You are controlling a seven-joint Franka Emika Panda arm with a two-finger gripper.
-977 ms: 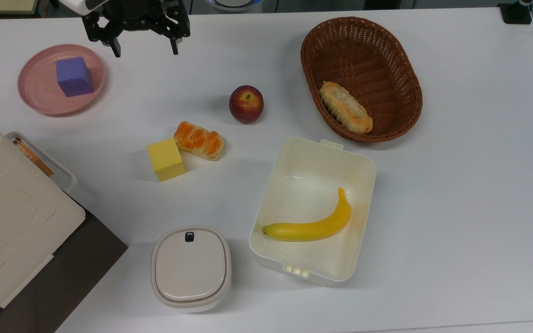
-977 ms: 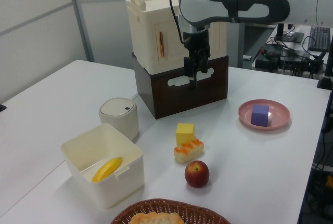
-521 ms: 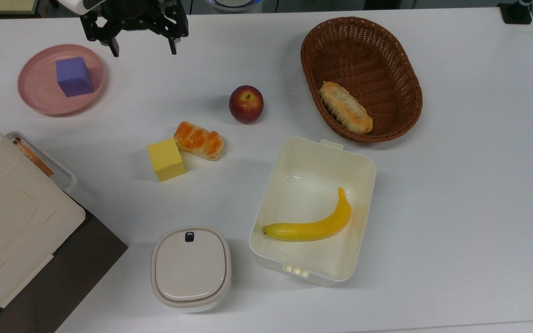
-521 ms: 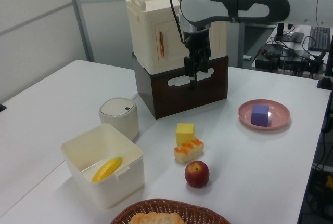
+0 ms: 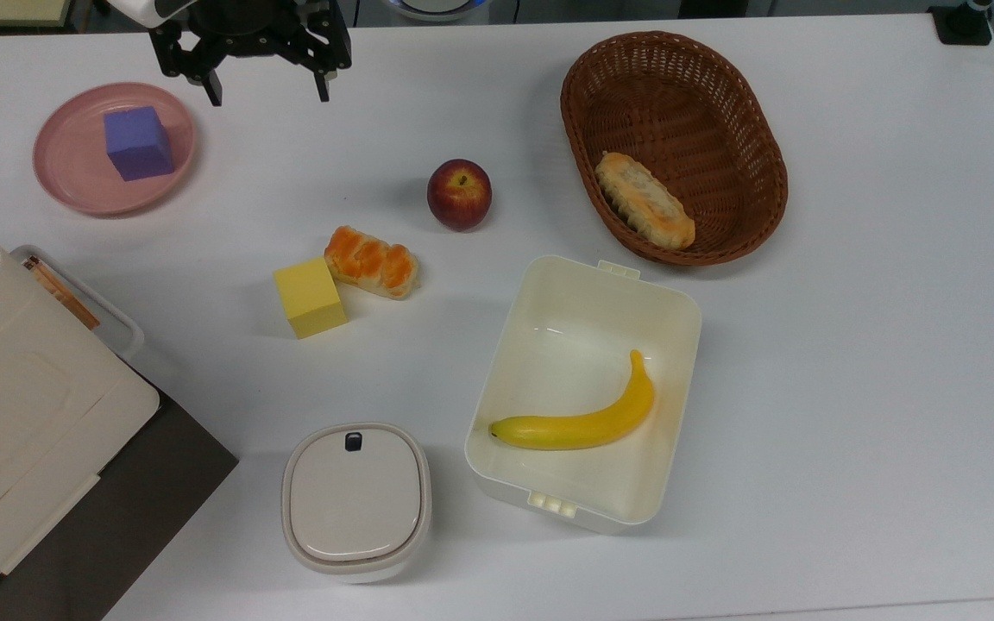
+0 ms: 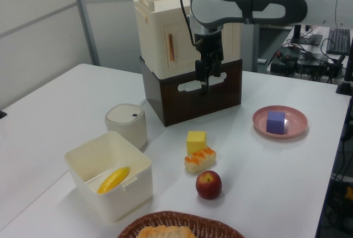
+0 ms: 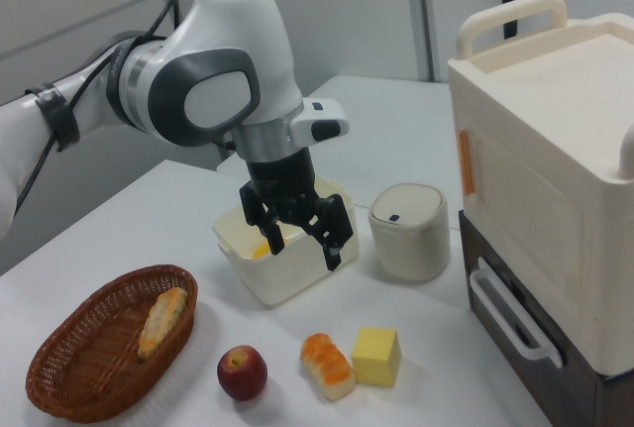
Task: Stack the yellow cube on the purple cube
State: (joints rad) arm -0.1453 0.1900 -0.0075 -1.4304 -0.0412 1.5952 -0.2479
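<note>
I will grab the yellow cube by its sides next, so its flat bottom can rest on the purple cube [image 6: 275, 122].
The yellow cube [image 5: 310, 297] [image 6: 196, 141] [image 7: 376, 356] sits on the white table, touching an orange-glazed bread roll [image 5: 372, 261]. On a pink plate [image 5: 66, 177] [image 6: 293, 131] at the top view's upper left rests the purple cube [image 5: 138, 142] [image 6: 275, 122]. My gripper [image 5: 269, 91] [image 7: 304, 247] hangs open and empty high above the table, at the top view's upper edge between the pink plate and the apple, well apart from both cubes.
A red apple [image 5: 459, 193], a wicker basket [image 5: 754, 129] holding a bread roll, a cream box [image 5: 665, 302] with a banana [image 5: 581, 421], a lidded white pot [image 5: 355, 501] and a cream-and-brown cabinet [image 5: 22, 431] surround the yellow cube.
The gripper has barely moved; everything on the table is as before.
</note>
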